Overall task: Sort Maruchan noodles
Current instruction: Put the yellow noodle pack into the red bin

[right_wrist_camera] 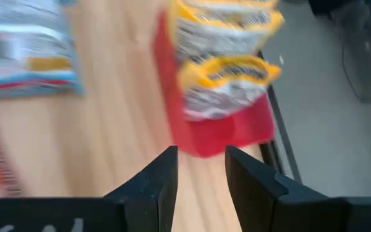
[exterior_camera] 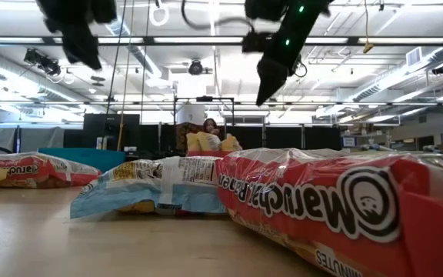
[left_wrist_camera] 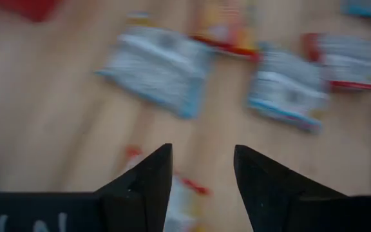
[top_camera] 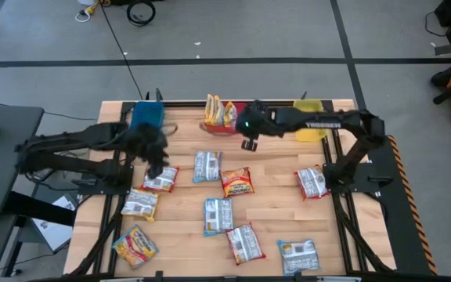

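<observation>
My left gripper grabs the packet across its middle next, to sort the yellow packet into the red bin.
Several Maruchan noodle packets lie flat on the wooden table, among them a blue one (top_camera: 207, 166), an orange one (top_camera: 237, 182) and a red-and-white one (top_camera: 160, 180). Three yellow packets (right_wrist_camera: 227, 38) stand in the red bin (right_wrist_camera: 221, 132) at the far edge. My left gripper (top_camera: 156, 166) hangs open above the red-and-white packet at the left, with nothing between its fingers (left_wrist_camera: 201, 167). My right gripper (top_camera: 249, 143) hangs open in the air just in front of the red bin, also holding nothing (right_wrist_camera: 200, 164).
A blue bin (top_camera: 146, 115) stands at the far left and a yellow bin (top_camera: 309, 119) at the far right of the table's far edge. More packets lie near the front edge (top_camera: 297, 255), (top_camera: 135, 245). Bare wood lies between the bins and the packets.
</observation>
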{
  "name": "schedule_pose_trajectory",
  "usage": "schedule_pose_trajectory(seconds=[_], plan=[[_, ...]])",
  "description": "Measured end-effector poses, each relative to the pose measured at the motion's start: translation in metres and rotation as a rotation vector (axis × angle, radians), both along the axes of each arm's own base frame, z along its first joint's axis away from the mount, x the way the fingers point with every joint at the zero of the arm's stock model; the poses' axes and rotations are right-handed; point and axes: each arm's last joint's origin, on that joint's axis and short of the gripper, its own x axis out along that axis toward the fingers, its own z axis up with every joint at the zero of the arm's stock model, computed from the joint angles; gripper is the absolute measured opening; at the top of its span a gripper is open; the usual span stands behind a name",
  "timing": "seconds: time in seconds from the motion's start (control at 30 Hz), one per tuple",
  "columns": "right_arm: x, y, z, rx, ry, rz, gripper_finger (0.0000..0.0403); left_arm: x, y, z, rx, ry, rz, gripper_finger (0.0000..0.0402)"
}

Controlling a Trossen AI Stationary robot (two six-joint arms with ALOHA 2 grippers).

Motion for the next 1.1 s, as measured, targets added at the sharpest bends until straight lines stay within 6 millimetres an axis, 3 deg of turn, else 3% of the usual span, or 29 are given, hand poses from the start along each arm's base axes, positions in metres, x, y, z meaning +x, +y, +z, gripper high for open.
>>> schedule_pose_trajectory(seconds=[0.2, 0.43, 0.6, 0.77, 1.1], plan=[[-0.004, 0.049, 0.006, 0.008, -0.069, 0.101, 0.0134, 0.005, -0.051, -0.005, -0.048, 0.036, -0.086, 0.0171], [-0.01, 0.079, 0.013, -0.003, -0.097, 0.162, 0.0134, 0.003, -0.107, -0.039, -0.109, 0.343, -0.128, 0.0172], [-0.01, 0.088, 0.013, -0.034, -0.093, 0.175, 0.0134, -0.01, -0.142, -0.065, -0.103, 0.634, -0.108, 0.0172], [-0.009, 0.088, 0.014, -0.048, -0.101, 0.167, 0.0134, -0.018, -0.172, -0.089, -0.016, 0.772, -0.173, 0.0172], [-0.009, 0.088, 0.014, -0.049, -0.11, 0.153, 0.0134, -0.028, -0.189, -0.122, 0.269, 0.914, -0.261, 0.0195]])
